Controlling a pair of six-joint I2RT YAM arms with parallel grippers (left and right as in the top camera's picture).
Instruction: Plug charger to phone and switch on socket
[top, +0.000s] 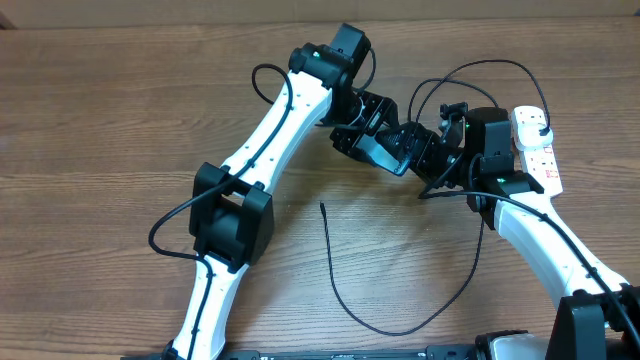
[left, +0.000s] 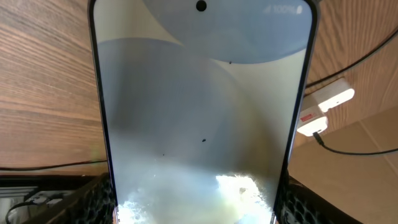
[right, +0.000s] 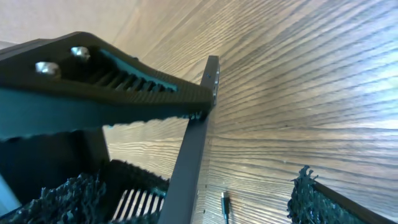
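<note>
I need to grab the phone's loose end (top: 393, 158) (right: 185, 178) with my right gripper, across the phone's screen and back. My left gripper will then be free to take a new grip for plugging.
My left gripper (left: 196, 202) is shut on the phone (left: 199, 106), one finger against each long side. The phone's pale, washed-out screen fills the left wrist view. In the right wrist view the phone (right: 194, 149) shows edge-on and stands between the wide-open fingers of my right gripper (right: 193, 180), touching neither. The charger, a thin black cable (top: 340, 290), loops across the table, and its connector tip (top: 322, 206) lies loose. That tip (right: 224, 205) rests on the wood just right of the phone's edge. The white socket (top: 538, 150) lies at the far right with a white plug (left: 318, 136) in it.
Both arms meet near the table's middle, my left gripper (top: 372, 128) close to my right gripper (top: 437, 165). One left finger (right: 93, 68) crosses the top of the right wrist view. A slack black cable loop lies on the table behind my right gripper, near the socket (left: 326, 102).
</note>
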